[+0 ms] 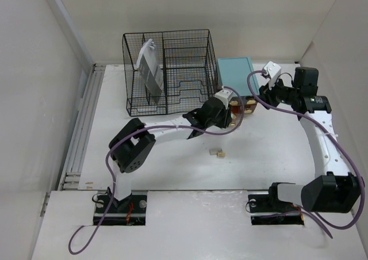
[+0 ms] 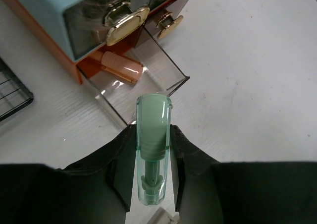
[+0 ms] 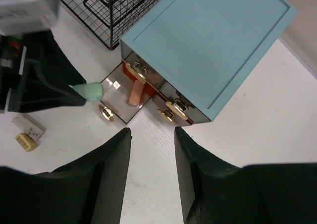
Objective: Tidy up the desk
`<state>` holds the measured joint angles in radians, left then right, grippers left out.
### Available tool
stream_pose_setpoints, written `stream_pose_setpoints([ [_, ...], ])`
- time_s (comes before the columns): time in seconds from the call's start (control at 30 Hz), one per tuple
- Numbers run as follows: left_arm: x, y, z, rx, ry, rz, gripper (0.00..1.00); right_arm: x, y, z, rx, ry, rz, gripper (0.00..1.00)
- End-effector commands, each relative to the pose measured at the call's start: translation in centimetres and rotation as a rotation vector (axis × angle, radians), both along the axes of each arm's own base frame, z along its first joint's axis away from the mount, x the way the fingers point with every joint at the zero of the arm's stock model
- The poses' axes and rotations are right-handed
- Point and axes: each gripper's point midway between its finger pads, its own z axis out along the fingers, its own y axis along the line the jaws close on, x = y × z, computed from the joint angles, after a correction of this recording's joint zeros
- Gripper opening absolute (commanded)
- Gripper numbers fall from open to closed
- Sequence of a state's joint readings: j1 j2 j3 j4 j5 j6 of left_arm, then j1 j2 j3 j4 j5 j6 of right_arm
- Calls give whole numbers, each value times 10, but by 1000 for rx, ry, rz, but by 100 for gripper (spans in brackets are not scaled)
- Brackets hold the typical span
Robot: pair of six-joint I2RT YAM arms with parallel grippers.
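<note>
The pale green highlighter would fall short if the left gripper opened now, as only the highlighter's tip is at the drawer's front edge. The robot should move it about 6 cm outward and about 4 cm to the right, into the open drawer, first, then open the left gripper.
The white desk [image 1: 270,150] holds a teal drawer box [image 1: 234,73] at the back. Its lower left clear drawer [image 2: 143,80] is pulled open, with an orange highlighter [image 2: 121,65] lying inside. My left gripper [image 1: 233,113] is shut on a pale green highlighter [image 2: 154,120], whose tip hangs at the open drawer's front edge. My right gripper [image 3: 152,132] is open and empty. It hovers over the bare desk [image 3: 277,110] just in front of the box [image 3: 208,40], apart from it. The green highlighter [image 3: 89,91] and the open drawer [image 3: 116,85] also show in the right wrist view.
A black wire-mesh organizer [image 1: 167,70] stands left of the box, with a grey booklet [image 1: 150,70] in its left compartment. Two small eraser-like blocks [image 1: 218,153] lie mid-desk. The box's other drawers, with gold knobs [image 3: 176,107], are closed. Walls enclose the left, back and right.
</note>
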<state>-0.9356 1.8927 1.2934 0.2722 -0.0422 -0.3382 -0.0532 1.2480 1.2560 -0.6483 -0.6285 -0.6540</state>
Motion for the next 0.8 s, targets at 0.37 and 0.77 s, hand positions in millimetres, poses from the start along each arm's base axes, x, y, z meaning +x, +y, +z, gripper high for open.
stream_pose_setpoints([
  [0.37,26,-49,45,-144,-68,-101,0,-4,2,12,30,-31,19,46],
  [0.77,56,-62,31,-54,-101,-81,0,-5,-1,11,35,-28,19,46],
])
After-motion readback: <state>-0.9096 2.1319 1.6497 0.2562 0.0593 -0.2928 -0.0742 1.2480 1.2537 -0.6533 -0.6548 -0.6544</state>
